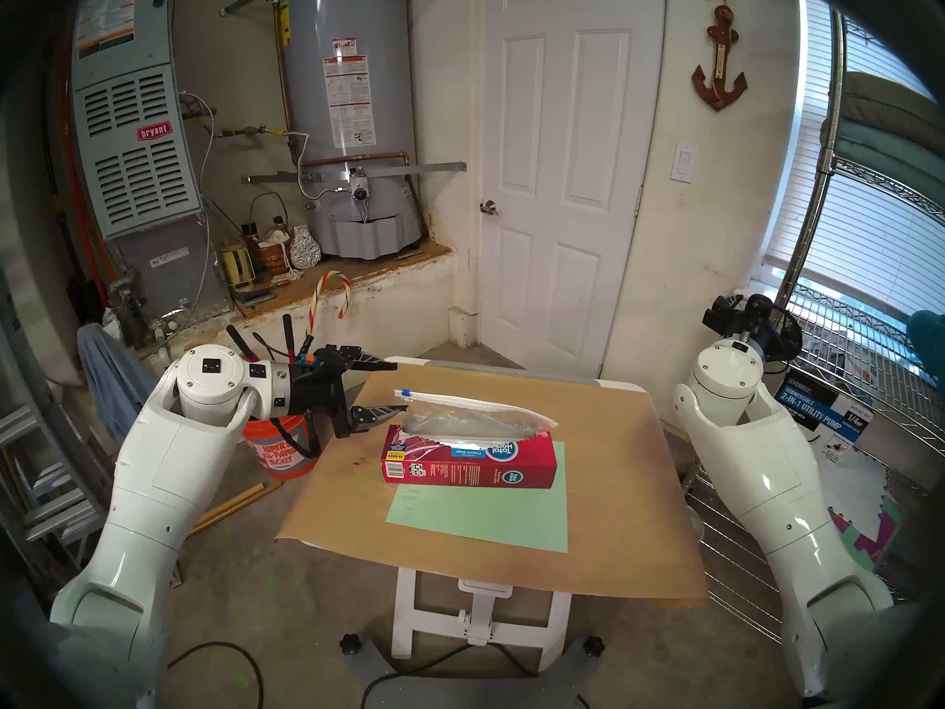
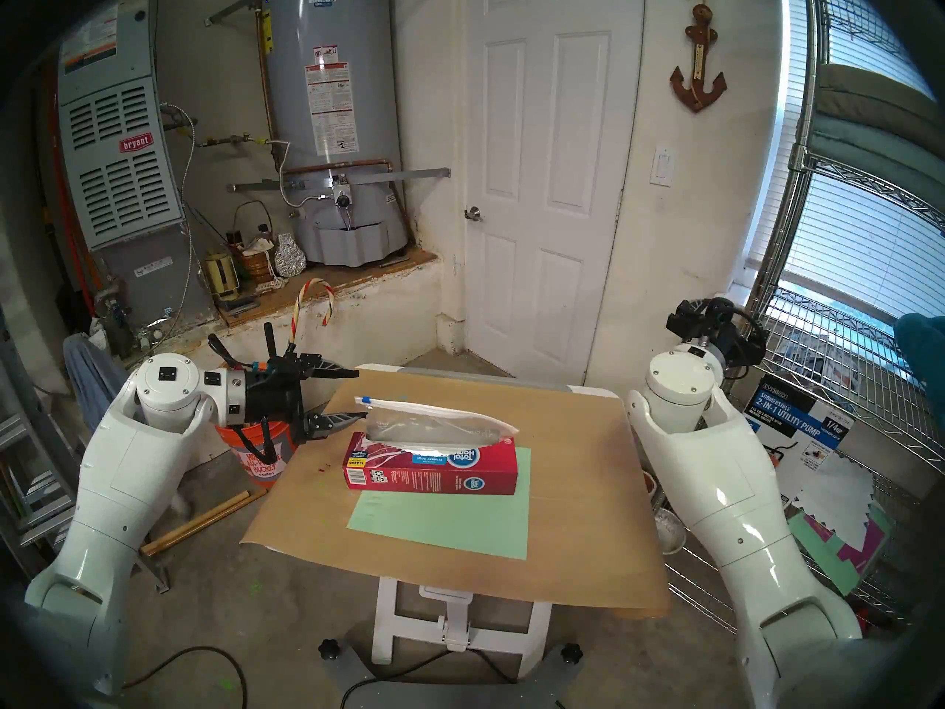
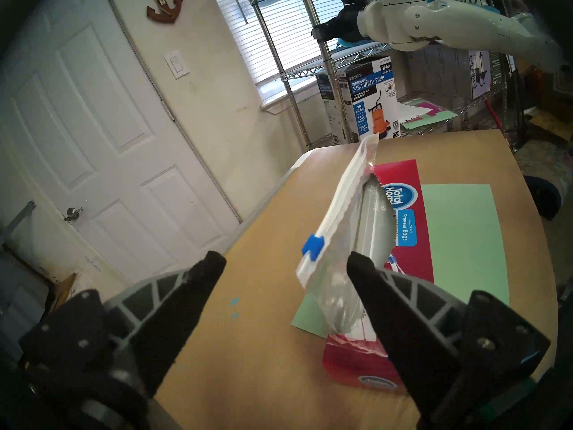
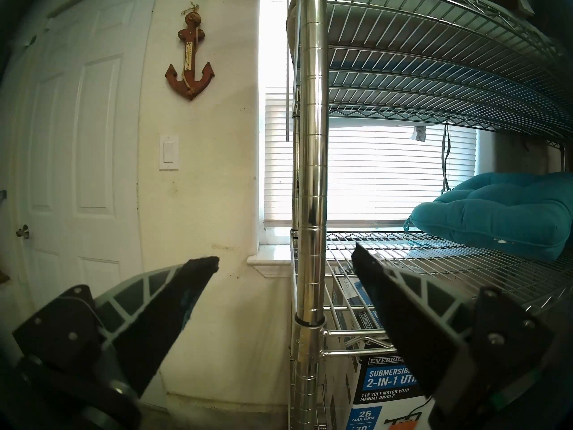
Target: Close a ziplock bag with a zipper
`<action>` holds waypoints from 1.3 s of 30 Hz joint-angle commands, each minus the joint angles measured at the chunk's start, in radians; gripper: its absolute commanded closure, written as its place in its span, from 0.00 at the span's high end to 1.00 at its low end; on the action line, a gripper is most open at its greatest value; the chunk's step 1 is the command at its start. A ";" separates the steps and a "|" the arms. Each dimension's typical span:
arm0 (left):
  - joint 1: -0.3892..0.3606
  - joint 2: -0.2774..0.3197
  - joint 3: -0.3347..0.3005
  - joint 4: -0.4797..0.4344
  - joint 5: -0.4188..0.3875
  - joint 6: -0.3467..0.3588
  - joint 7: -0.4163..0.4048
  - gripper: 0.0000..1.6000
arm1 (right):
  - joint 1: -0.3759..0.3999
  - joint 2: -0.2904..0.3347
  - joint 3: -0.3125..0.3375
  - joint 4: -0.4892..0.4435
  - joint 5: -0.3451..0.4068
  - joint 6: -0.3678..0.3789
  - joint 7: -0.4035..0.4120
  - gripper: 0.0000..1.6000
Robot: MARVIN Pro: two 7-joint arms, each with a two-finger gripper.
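Note:
The robot's left gripper should grab the white zipper's end (image 1: 400, 394), because the bag's zipper edge stands up while the clear bag hangs loosely over the box (image 1: 470, 462).
A clear ziplock bag (image 1: 475, 416) (image 2: 440, 420) (image 3: 341, 221) sticks up out of the red freezer-bag box (image 1: 470, 462) (image 2: 434, 470) (image 3: 403, 265) on the table. Its white zip strip runs along the top edge, with the blue zipper slider (image 1: 406, 393) (image 2: 366, 400) (image 3: 313, 246) at the left end. My left gripper (image 1: 398, 388) (image 2: 360, 393) (image 3: 285, 260) is open just left of that end, one finger behind the bag and one in front, holding nothing. My right gripper (image 4: 285, 258) is open and empty, off the table by a wire shelf.
A green paper sheet (image 1: 480, 508) lies under and in front of the box on the brown-papered table (image 1: 639, 539). An orange bucket (image 1: 278, 449) stands on the floor left of the table. The chrome shelf post (image 4: 310, 171) stands right before the right gripper.

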 commanded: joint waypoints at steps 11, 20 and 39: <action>-0.033 -0.020 0.002 0.037 -0.003 -0.012 -0.004 0.72 | 0.015 -0.001 0.001 -0.019 -0.001 0.000 0.001 1.00; -0.051 -0.026 0.011 0.065 0.001 -0.021 -0.010 0.59 | 0.015 -0.001 0.001 -0.019 -0.001 0.000 0.001 1.00; -0.057 -0.034 0.017 0.059 0.007 -0.017 -0.010 0.52 | 0.015 -0.001 0.001 -0.019 -0.002 0.000 0.001 1.00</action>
